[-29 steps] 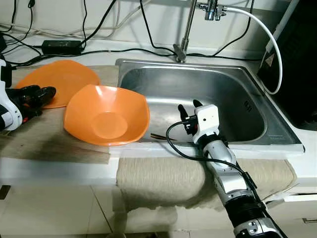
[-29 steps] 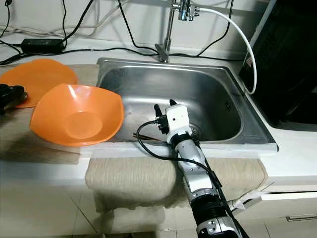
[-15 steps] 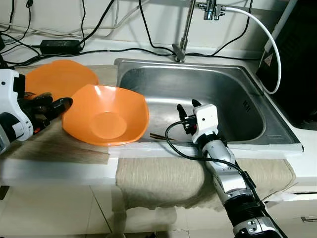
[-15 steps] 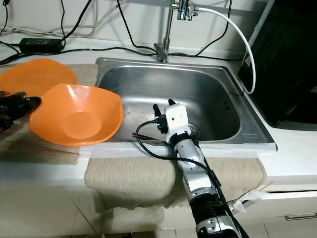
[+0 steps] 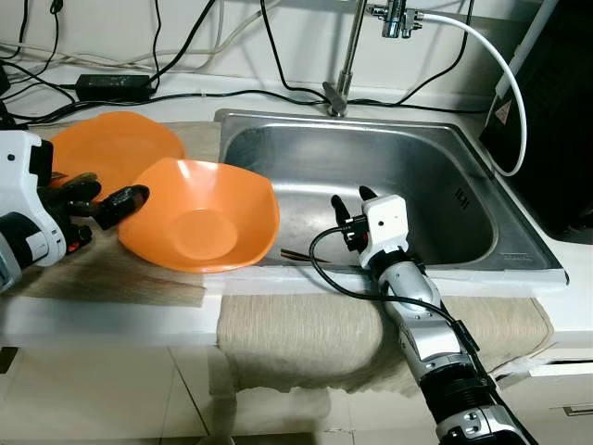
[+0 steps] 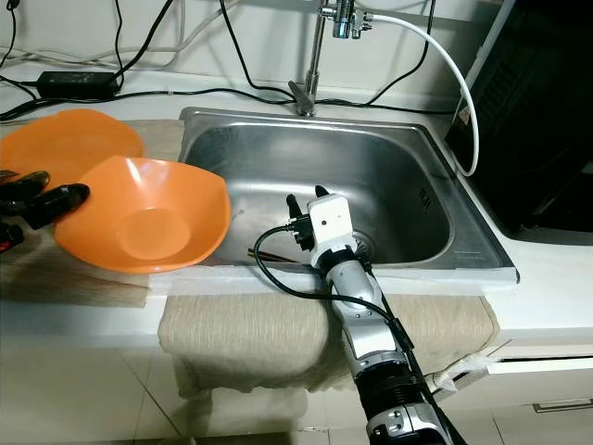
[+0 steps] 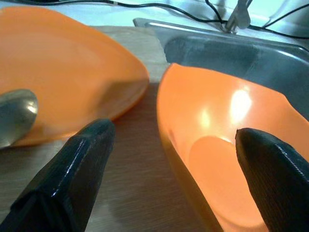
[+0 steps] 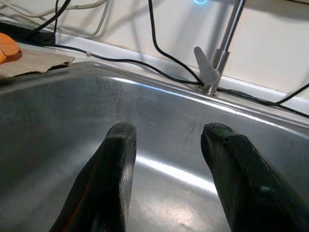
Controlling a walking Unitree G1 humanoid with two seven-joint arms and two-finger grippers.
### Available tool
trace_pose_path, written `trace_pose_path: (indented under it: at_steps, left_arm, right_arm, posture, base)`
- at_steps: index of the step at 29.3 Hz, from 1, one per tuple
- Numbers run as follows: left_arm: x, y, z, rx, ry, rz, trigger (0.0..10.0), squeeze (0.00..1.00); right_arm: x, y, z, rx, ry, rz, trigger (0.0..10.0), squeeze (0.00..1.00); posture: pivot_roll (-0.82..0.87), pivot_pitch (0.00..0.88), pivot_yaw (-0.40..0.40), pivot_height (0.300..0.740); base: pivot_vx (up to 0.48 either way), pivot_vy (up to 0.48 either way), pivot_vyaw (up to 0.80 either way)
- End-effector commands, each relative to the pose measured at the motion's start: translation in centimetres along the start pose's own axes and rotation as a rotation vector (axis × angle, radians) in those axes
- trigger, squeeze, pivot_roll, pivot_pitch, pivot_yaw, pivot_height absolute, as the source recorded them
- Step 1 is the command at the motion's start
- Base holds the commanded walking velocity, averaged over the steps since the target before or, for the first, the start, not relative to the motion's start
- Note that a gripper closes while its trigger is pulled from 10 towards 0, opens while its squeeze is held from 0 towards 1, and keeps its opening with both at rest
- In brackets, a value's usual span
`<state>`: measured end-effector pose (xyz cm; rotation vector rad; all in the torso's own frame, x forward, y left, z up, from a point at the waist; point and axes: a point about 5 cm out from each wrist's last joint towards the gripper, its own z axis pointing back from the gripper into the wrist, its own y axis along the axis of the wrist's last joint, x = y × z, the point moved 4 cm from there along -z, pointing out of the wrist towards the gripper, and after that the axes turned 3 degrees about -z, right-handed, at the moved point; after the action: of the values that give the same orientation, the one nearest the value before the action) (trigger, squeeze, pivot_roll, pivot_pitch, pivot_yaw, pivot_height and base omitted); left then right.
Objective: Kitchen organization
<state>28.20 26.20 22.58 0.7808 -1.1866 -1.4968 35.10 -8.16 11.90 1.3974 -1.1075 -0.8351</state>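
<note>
The orange bowl is wider than my open fingers, so my left gripper should next grab it by its thin rim [image 7: 166,137].
An orange bowl [image 5: 199,218] sits on the brown mat beside the sink, its right edge over the sink's rim. Behind it lies a flat orange plate [image 5: 116,148] with a metal spoon [image 7: 14,116] on it. My left gripper [image 5: 107,195] is open at the bowl's left rim; in the left wrist view the rim [image 7: 164,111] runs between its fingers [image 7: 72,179]. My right gripper [image 5: 353,197] is open and empty, held low over the front of the steel sink [image 5: 435,158]. Thin brown sticks [image 5: 296,253] lie on the sink floor beside it.
A faucet [image 5: 345,56] with a white hose rises behind the sink. Black cables and a power adapter [image 5: 116,86] run along the back of the counter. A black appliance [image 5: 556,120] stands at the right. A beige cloth [image 5: 306,334] hangs over the counter's front edge.
My left gripper has moved right from the plate's near edge to the bowl's left rim. The right arm has stayed put.
</note>
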Motion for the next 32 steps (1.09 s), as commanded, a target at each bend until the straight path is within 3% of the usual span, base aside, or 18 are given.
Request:
trace_pose_path:
  at_steps: [1, 6, 16, 17, 18, 25, 32]
  left_arm:
    - [0.7, -0.3, -0.2, -0.011, -0.031, -0.006, 10.0, 0.0]
    - [1.5, -1.1, -1.4, -0.034, -0.056, -0.008, 10.0, 0.0]
    - [0.9, -1.6, -2.4, -0.055, -0.025, -0.019, 10.0, 0.0]
    - [0.7, -1.8, -2.5, -0.062, -0.016, -0.016, 8.2, 0.0]
    - [0.5, -2.1, -2.6, -0.07, -0.009, -0.02, 0.0, 0.0]
    - [-0.8, -3.7, -3.1, -0.109, 0.055, -0.078, 0.0, 0.0]
    - [-0.8, -5.0, -3.5, -0.122, 0.031, -0.085, 0.0, 0.0]
  right_arm:
    - [-0.1, -1.2, 0.4, -0.046, 0.008, -0.001, 10.0, 0.0]
    - [-0.2, -1.0, 0.2, -0.042, 0.008, -0.002, 10.0, 0.0]
    - [0.2, -0.9, 0.4, -0.039, -0.006, 0.002, 10.0, 0.0]
    - [0.2, -0.9, 0.4, -0.039, -0.006, 0.002, 10.0, 0.0]
    - [0.2, -0.9, 0.4, -0.039, -0.008, 0.002, 10.0, 0.0]
    - [0.2, -0.9, 0.4, -0.04, -0.009, 0.001, 10.0, 0.0]
    - [0.2, -0.9, 0.4, -0.041, -0.008, 0.0, 10.0, 0.0]
  posture:
    - [0.24, 0.004, -0.055, 0.74]
    - [0.23, 0.007, -0.053, 0.74]
    - [0.21, 0.007, -0.043, 0.74]
    - [0.21, 0.007, -0.043, 0.74]
    - [0.21, 0.009, -0.043, 0.74]
    - [0.21, 0.014, -0.044, 0.74]
    - [0.21, 0.017, -0.047, 0.74]
  base:
    - [0.0, 0.0, 0.0]
    - [0.0, 0.0, 0.0]
    - [0.0, 0.0, 0.0]
    - [0.0, 0.0, 0.0]
    - [0.0, 0.0, 0.0]
    - [0.0, 0.0, 0.0]
    - [0.0, 0.0, 0.0]
